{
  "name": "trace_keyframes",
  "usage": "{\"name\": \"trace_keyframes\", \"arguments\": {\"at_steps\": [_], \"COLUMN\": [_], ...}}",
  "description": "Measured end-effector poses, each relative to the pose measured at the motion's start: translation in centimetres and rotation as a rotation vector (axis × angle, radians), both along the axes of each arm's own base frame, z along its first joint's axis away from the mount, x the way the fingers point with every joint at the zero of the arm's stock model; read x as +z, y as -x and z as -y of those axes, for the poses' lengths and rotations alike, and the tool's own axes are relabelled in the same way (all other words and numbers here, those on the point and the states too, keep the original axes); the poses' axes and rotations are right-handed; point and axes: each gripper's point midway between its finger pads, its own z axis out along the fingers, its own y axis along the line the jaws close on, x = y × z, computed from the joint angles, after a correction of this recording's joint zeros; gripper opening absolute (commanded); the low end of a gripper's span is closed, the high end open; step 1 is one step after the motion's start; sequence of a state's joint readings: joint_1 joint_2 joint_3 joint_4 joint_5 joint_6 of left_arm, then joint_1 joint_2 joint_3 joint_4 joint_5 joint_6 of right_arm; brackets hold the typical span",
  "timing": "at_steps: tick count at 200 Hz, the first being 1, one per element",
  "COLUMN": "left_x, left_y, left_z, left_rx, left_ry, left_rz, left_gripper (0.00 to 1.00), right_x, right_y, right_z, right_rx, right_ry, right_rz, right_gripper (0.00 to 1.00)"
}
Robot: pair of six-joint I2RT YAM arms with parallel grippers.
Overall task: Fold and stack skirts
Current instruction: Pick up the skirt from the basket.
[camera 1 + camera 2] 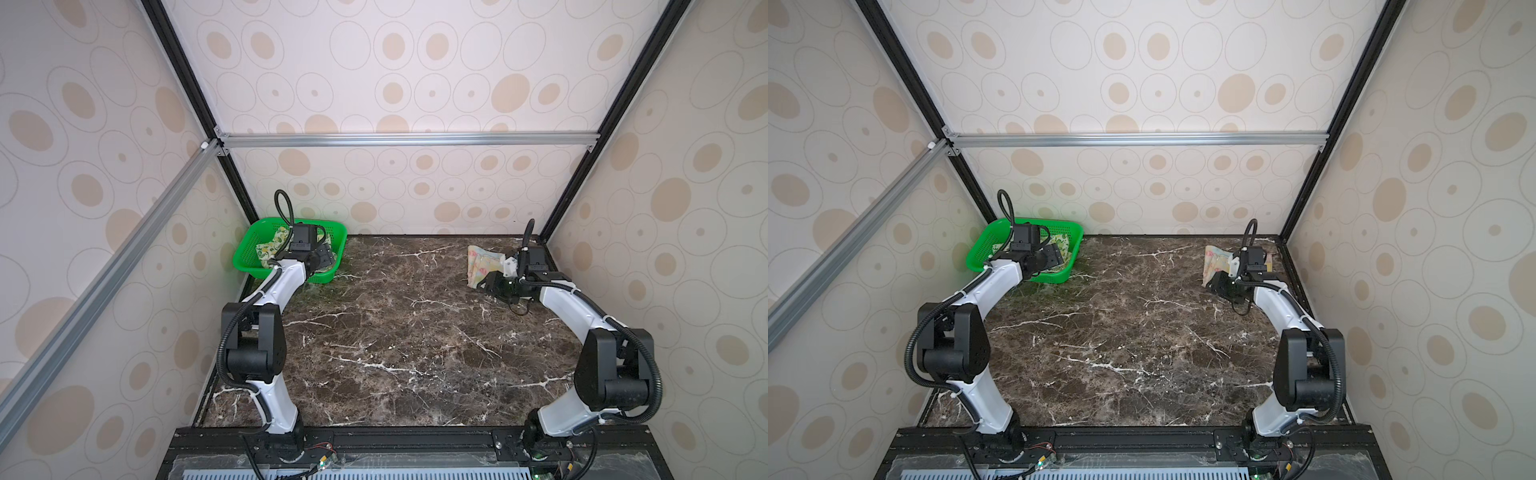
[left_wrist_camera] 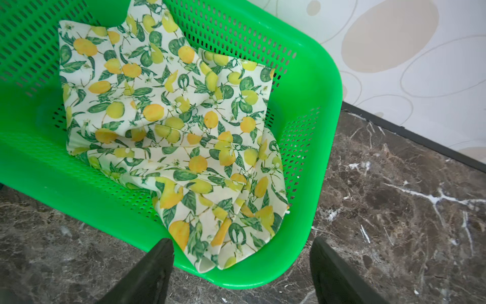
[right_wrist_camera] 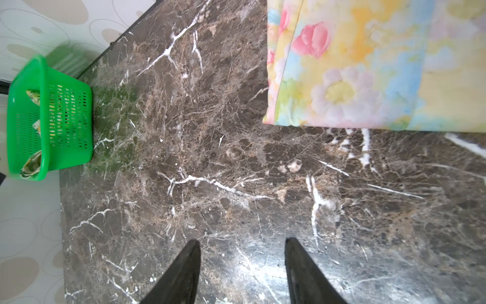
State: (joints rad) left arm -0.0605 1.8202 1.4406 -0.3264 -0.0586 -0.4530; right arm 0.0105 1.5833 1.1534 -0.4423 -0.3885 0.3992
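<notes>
My left gripper grips the skirt's corner at the basket's near rim next, to spread the lemon-print skirt for folding, so the rest trails open.
The cream lemon-print skirt (image 2: 171, 118) lies crumpled in the green basket (image 2: 315, 79), and one corner of it drapes over the basket's near rim. My left gripper (image 2: 240, 243) hangs open just above that corner and holds nothing. Both top views show it over the basket's table-side edge (image 1: 322, 259) (image 1: 1054, 259). The pastel blue-yellow skirt with pink flowers (image 3: 368, 65) lies folded flat on the marble at the far right (image 1: 482, 262) (image 1: 1214, 262). My right gripper (image 3: 243, 242) is open over bare marble just in front of that skirt (image 1: 488, 286) (image 1: 1219, 284), empty and not touching it.
The green basket (image 1: 245, 257) (image 1: 980, 253) stands in the far left corner against the walls. Dark marble table top (image 1: 395, 332) spans between the arms. Patterned walls close in the left, back and right sides. A black frame rail runs along the front edge.
</notes>
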Motion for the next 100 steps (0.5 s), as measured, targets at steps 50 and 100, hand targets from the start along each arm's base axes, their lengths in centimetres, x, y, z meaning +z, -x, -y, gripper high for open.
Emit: {"name": "trace_keyframes", "arguments": {"at_steps": [50,100], "left_x": [-2.5,-3.2], "left_y": [-1.7,-2.1], "left_z": [-0.5,-1.6], "left_rx": [-0.034,-0.033], "left_ry": [-0.064,-0.155], "left_rz": [-0.079,-0.127], "left_gripper": [0.73,0.66], "right_x": [0.3,0.4], "right_y": [0.0,0.1], "right_z": [-0.5,-0.7], "right_rx": [0.006,0.016], "right_ry": [-0.03,-0.041], "right_rz": [-0.002,-0.004], "right_gripper": [0.54,0.54]}}
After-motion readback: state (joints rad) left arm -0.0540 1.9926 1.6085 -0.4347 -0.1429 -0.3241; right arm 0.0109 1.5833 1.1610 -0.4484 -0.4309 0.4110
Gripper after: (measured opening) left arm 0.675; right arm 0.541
